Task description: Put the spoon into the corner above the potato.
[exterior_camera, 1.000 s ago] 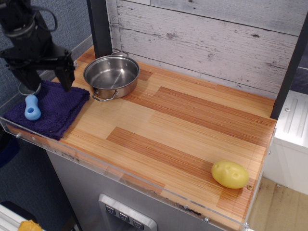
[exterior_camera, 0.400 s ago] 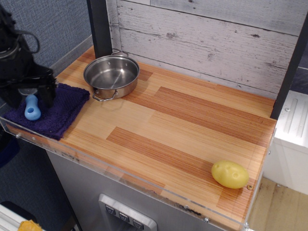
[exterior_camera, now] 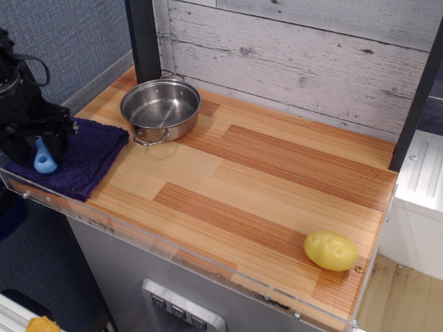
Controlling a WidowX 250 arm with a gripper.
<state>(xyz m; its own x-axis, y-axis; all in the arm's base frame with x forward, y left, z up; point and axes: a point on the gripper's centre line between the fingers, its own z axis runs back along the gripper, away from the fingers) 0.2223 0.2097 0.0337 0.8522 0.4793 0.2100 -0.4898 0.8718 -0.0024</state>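
I will next grab the spoon's light-blue handle [exterior_camera: 44, 156] with my gripper to move the spoon to the corner.
The spoon [exterior_camera: 46, 161] lies on a dark purple cloth [exterior_camera: 86, 158] at the table's left end; only its light-blue handle with the end hole shows, and its bowl is hidden behind the gripper. My black gripper [exterior_camera: 38, 147] is low over the cloth, open, with one finger on each side of the spoon's upper part. The yellow potato [exterior_camera: 331, 250] lies at the front right of the wooden tabletop. The corner [exterior_camera: 379, 153] above it lies at the back right, between the plank wall and a dark post.
A steel pan [exterior_camera: 160, 107] with two loop handles stands at the back left, next to the cloth and a dark post [exterior_camera: 143, 38]. A clear plastic lip [exterior_camera: 208, 266] runs along the table's front edge. A white unit [exterior_camera: 419, 187] stands past the right end.
The gripper has moved left and down onto the cloth, from above the spoon to around it. Its fingers now straddle the spoon and hide its bowl. The spoon has shifted slightly; the pan and potato have not moved.
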